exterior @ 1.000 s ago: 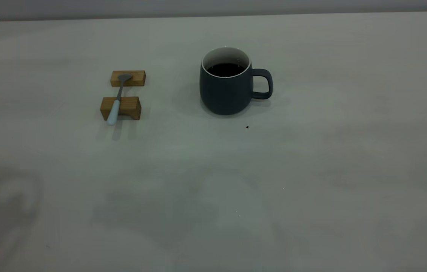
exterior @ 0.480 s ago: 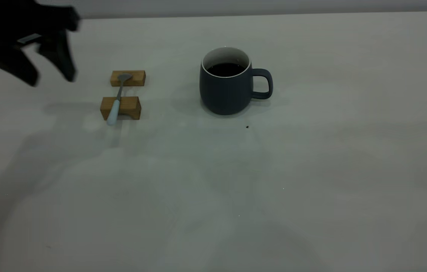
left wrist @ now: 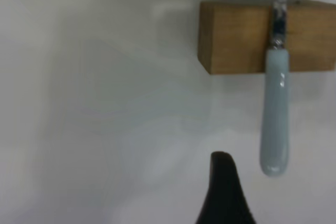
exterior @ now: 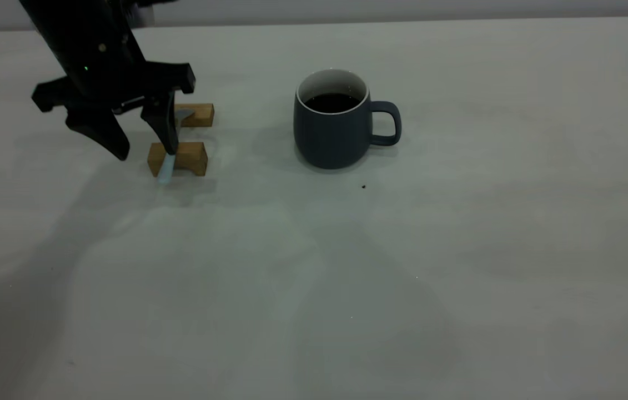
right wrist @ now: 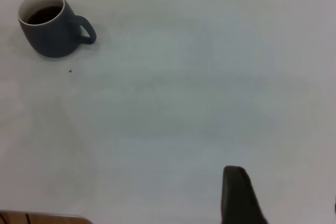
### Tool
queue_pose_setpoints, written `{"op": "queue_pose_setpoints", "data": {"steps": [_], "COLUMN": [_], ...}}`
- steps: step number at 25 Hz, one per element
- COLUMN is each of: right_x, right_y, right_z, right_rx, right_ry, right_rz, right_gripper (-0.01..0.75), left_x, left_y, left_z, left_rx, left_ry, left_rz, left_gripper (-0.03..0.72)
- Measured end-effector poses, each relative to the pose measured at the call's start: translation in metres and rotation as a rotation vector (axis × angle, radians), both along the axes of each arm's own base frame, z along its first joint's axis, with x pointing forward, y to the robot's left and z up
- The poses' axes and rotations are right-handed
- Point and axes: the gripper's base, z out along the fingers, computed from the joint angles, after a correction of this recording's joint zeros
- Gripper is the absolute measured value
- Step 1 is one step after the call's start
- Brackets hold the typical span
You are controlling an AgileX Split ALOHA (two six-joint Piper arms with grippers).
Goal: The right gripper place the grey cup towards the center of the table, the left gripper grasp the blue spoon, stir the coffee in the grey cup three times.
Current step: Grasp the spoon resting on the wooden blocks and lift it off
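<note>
My left gripper should come down about 5 cm and only then close on the spoon's handle, since the pale handle [exterior: 166, 174] [left wrist: 275, 124] still lies below my black fingers.
The grey cup [exterior: 329, 136] stands upright near the table's [exterior: 458, 250] middle, handle pointing right, with dark coffee [exterior: 333, 102] inside. The blue spoon [exterior: 165, 171] lies across two wooden blocks, bowl on the far one. My left gripper [exterior: 144, 147] hangs open just above it; one finger covers the spoon's neck, the other is left of the blocks. In the left wrist view the pale handle [left wrist: 276, 116] juts past a block [left wrist: 236, 35] beside one black finger [left wrist: 224, 190]. My right gripper [right wrist: 286, 198] is open, far from the cup [right wrist: 50, 30], and out of the exterior view.
Two small wooden blocks, near [exterior: 186, 158] and far [exterior: 200, 114], carry the spoon. A tiny dark speck [exterior: 363, 186] lies in front of the cup. The table's far edge [exterior: 458, 19] runs along the top. A brown strip [right wrist: 42, 217] shows at the right wrist view's border.
My left arm has swung in from the upper left and come down over the spoon and blocks, fingers open. Cup, spoon and blocks have not moved.
</note>
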Motion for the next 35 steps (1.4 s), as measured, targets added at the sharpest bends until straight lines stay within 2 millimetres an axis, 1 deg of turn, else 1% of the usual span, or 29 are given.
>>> {"op": "queue_pose_setpoints", "data": {"steps": [5, 10, 14, 18, 20, 23, 25, 28, 29, 31, 33, 35], "right_x": [0.0, 0.0, 0.0, 0.0, 0.0, 0.0, 0.0, 0.0, 0.0, 0.0, 0.0, 0.0], "right_y": [0.0, 0.0, 0.0, 0.0, 0.0, 0.0, 0.0, 0.0, 0.0, 0.0, 0.0, 0.0], "right_z": [0.0, 0.0, 0.0, 0.0, 0.0, 0.0, 0.0, 0.0, 0.0, 0.0, 0.0, 0.0], "right_rx": [0.0, 0.0, 0.0, 0.0, 0.0, 0.0, 0.0, 0.0, 0.0, 0.0, 0.001, 0.001], "right_ry": [0.0, 0.0, 0.0, 0.0, 0.0, 0.0, 0.0, 0.0, 0.0, 0.0, 0.0, 0.0], "right_rz": [0.0, 0.0, 0.0, 0.0, 0.0, 0.0, 0.0, 0.0, 0.0, 0.0, -0.001, -0.001], "right_gripper": [0.471, 0.471, 0.471, 0.471, 0.471, 0.471, 0.471, 0.471, 0.471, 0.471, 0.471, 0.471], "left_x": [0.005, 0.004, 0.004, 0.004, 0.003, 0.004, 0.004, 0.004, 0.003, 0.002, 0.001, 0.002], "left_y": [-0.001, -0.002, -0.009, -0.011, -0.011, -0.011, -0.011, -0.011, -0.011, -0.011, -0.012, -0.013], "left_z": [-0.013, -0.029, -0.037, -0.044, -0.046, -0.046, -0.046, -0.046, -0.045, -0.04, -0.028, -0.009], "left_rx": [0.003, 0.008, 0.006, 0.007, 0.007, 0.006, 0.005, 0.006, 0.006, 0.008, 0.005, -0.008], "left_ry": [0.013, 0.035, 0.015, 0.015, 0.019, 0.014, 0.012, 0.016, 0.021, 0.04, 0.047, 0.034], "left_rz": [0.004, 0.007, -0.006, -0.006, 0.008, 0.02, 0.021, 0.024, 0.024, 0.021, 0.021, 0.034], "left_gripper": [0.595, 0.595, 0.579, 0.545, 0.516, 0.444, 0.371, 0.195, 0.151, 0.151, 0.151, 0.151]}}
